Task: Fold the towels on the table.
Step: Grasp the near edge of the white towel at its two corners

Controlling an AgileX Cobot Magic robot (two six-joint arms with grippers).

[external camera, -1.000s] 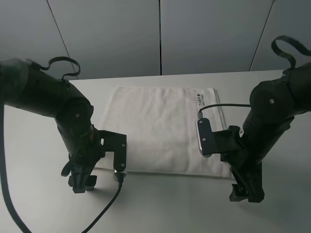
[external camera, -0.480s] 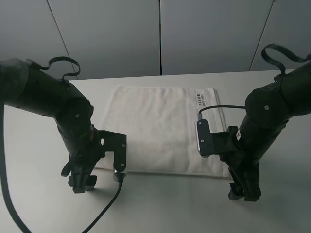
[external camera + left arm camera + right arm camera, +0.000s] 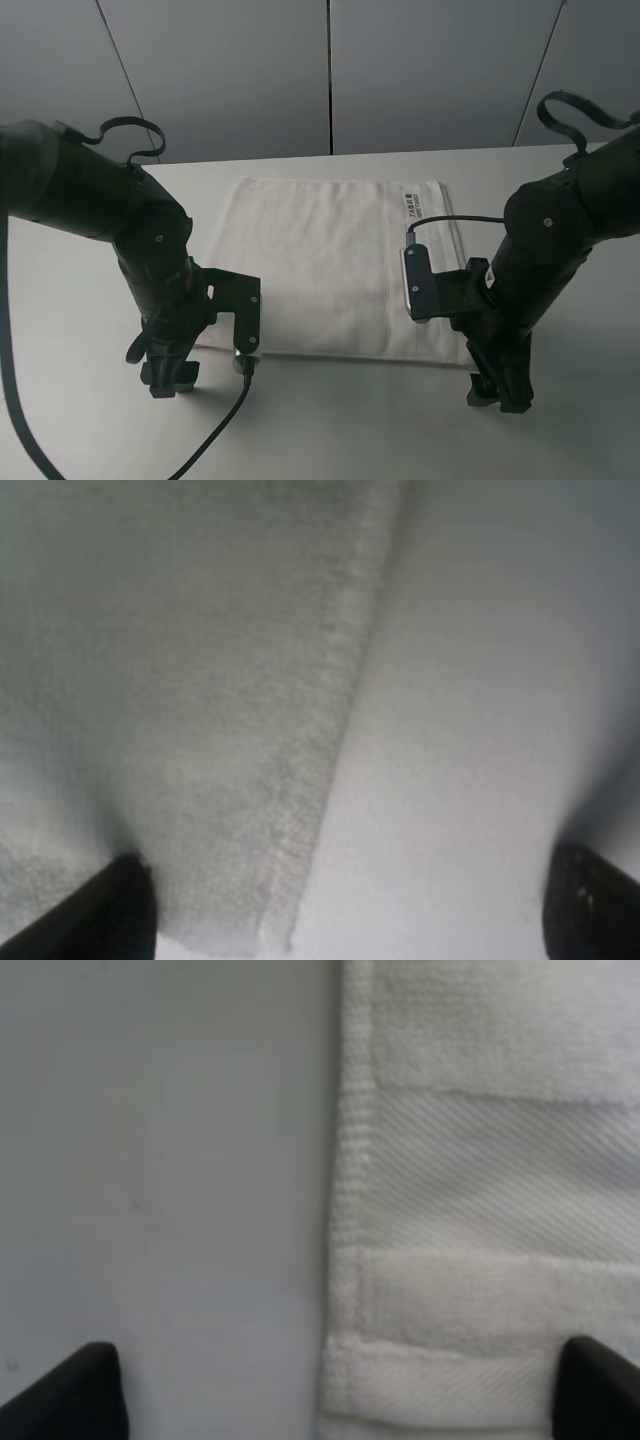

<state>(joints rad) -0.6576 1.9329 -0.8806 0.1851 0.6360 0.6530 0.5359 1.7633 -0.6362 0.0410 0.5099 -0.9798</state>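
Note:
The white towel point(image 3: 330, 270) needs to be folded over on itself. My right gripper should grab the towel's corner with the woven stripe next.
The white towel point(image 3: 330, 270) lies flat on the white table point(image 3: 560, 170), with its dark-printed label point(image 3: 415, 205) at the far right corner. My left gripper point(image 3: 170, 375) is low at the towel's near left corner. In the left wrist view the gripper point(image 3: 350, 920) is open, with its fingertips point(image 3: 120, 905) straddling the towel's edge point(image 3: 330, 730). My right gripper point(image 3: 497, 392) is low at the near right corner. In the right wrist view the gripper point(image 3: 335, 1400) is open over the towel's edge, where the woven stripe band point(image 3: 480, 1190) shows.
A grey panelled wall point(image 3: 330, 70) stands behind the table. Black cables run from each arm, one trailing across the table's front point(image 3: 215, 430). Bare tabletop point(image 3: 350, 420) lies in front of the towel.
My right gripper has shifted slightly left, toward the towel's near right corner. The left arm and the towel have not moved.

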